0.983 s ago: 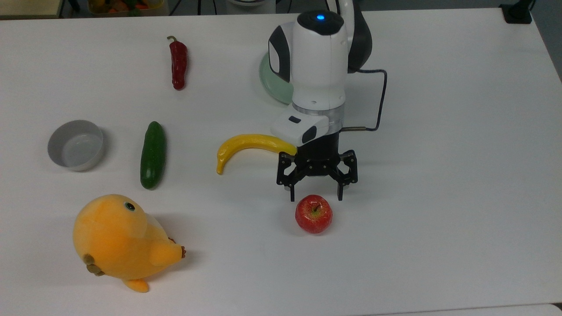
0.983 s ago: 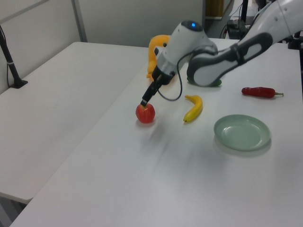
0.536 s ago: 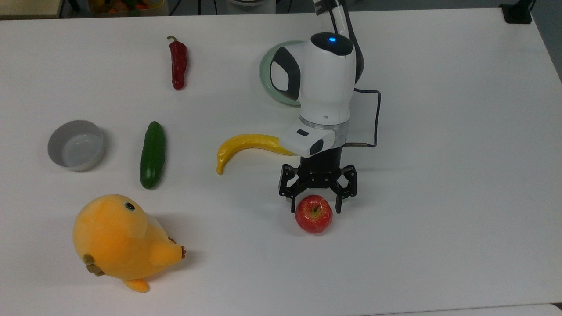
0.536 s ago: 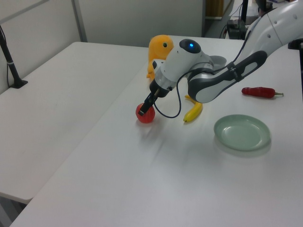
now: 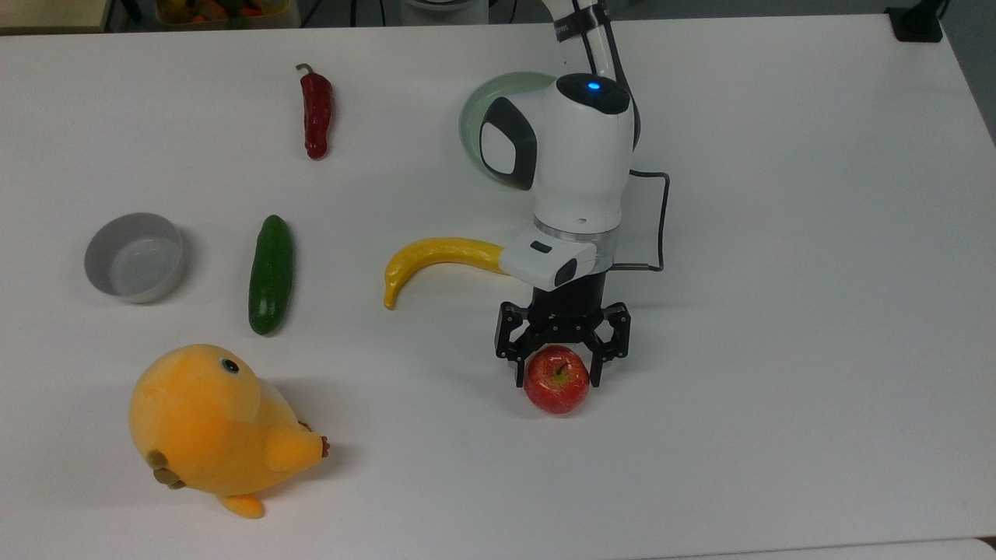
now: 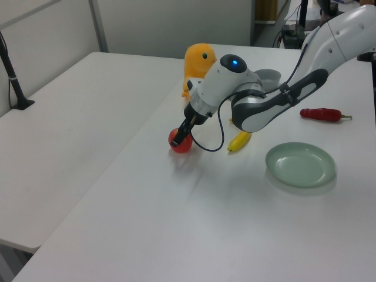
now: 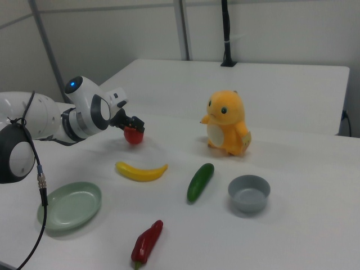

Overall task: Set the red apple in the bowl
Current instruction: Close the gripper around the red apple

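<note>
The red apple point(image 6: 178, 141) needs to go in the grey bowl point(image 6: 269, 76), so next I need to grab the apple by its round sides with my gripper.
The red apple point(image 5: 556, 380) rests on the white table, right of centre in the top view, also seen as the apple point(image 6: 178, 141) in the left view and the apple point(image 7: 133, 135) in the right view. My gripper point(image 5: 558, 379) is open and lowered around it, one black finger point(image 5: 520, 372) on each side of the fruit. The gripper point(image 6: 180, 138) partly covers the apple in the left view. The grey bowl point(image 5: 134, 257) stands far off at the top view's left, the bowl point(image 7: 248, 194) at the right view's lower right.
Between apple and bowl lie a yellow banana point(image 5: 436, 260) and a green cucumber point(image 5: 271, 274). An orange plush toy point(image 5: 214, 424) sits below the bowl in the top view. A red chili pepper point(image 5: 316, 113) and a pale green plate point(image 5: 484, 117) lie further back.
My gripper has come down from just above the apple until its open fingers straddle it. The apple has not moved.
</note>
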Available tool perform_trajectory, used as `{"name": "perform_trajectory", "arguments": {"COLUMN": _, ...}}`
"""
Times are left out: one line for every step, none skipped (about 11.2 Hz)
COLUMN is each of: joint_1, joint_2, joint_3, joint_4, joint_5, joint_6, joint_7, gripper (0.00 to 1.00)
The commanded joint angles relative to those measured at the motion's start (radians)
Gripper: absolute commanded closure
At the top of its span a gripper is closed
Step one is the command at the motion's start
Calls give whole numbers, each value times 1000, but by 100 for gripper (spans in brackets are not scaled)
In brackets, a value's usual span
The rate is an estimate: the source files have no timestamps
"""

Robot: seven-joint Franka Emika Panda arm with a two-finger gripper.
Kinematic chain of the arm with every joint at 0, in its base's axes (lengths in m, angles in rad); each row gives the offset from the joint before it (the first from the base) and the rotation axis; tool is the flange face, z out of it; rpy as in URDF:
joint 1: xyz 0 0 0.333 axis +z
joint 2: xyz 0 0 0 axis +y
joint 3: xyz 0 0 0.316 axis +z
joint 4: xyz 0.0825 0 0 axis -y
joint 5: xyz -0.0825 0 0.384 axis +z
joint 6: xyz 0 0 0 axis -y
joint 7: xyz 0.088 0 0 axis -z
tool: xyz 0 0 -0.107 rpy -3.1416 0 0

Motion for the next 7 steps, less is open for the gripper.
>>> {"name": "perform_trajectory", "arguments": {"joint_1": 10, "joint_2": 13, "joint_3": -8, "joint_4": 17, "joint_5": -35, "joint_6": 10, "joint_7": 28, "gripper": 35}}
{"name": "perform_trajectory", "arguments": {"joint_1": 10, "joint_2": 13, "joint_3": -8, "joint_4": 15, "joint_5": -38, "joint_6": 8, "joint_7": 28, "gripper": 52}}
{"name": "perform_trajectory", "arguments": {"joint_1": 10, "joint_2": 13, "joint_3": -8, "joint_4": 15, "joint_5": -40, "joint_6": 8, "joint_7": 28, "gripper": 64}}
{"name": "perform_trajectory", "arguments": {"joint_1": 8, "joint_2": 13, "joint_3": -8, "joint_4": 14, "joint_5": -40, "joint_6": 8, "joint_7": 28, "gripper": 73}}
{"name": "perform_trajectory", "arguments": {"joint_1": 8, "joint_2": 13, "joint_3": -8, "joint_4": 14, "joint_5": -40, "joint_6": 8, "joint_7": 28, "gripper": 79}}
{"name": "perform_trajectory", "arguments": {"joint_1": 8, "joint_2": 12, "joint_3": -7, "joint_4": 14, "joint_5": -40, "joint_6": 8, "joint_7": 26, "gripper": 80}}
{"name": "perform_trajectory", "arguments": {"joint_1": 8, "joint_2": -3, "joint_3": -7, "joint_4": 12, "joint_5": -37, "joint_6": 2, "joint_7": 28, "gripper": 80}}
